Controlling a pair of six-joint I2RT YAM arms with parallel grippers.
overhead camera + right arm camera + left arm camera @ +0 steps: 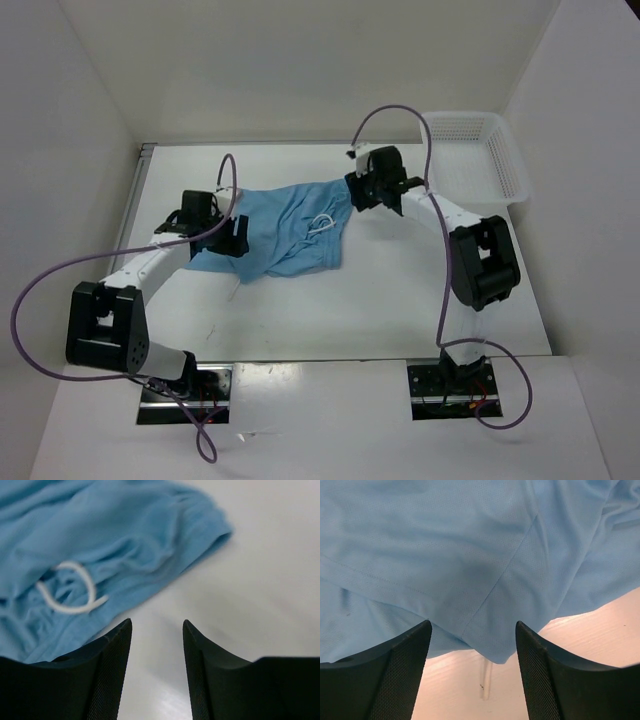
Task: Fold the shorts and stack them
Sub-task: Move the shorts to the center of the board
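The robot's left gripper needs to pinch the light blue shorts next, at the spot where the shorts' seam meets the shorts' hem, to lift them and spread them out for folding.
The light blue shorts lie crumpled across the middle of the white table, with a white drawstring looped on top. My left gripper is at their left edge. In the left wrist view it is open, and the cloth's hem sags just past the fingertips with nothing pinched; a thin drawstring end lies on the table between the fingers. My right gripper is at the shorts' upper right corner. It is open over bare table, with the shorts and drawstring loop up to its left.
A white mesh basket stands at the back right corner, behind the right arm. White walls close in the table on the left, back and right. Purple cables arc over both arms.
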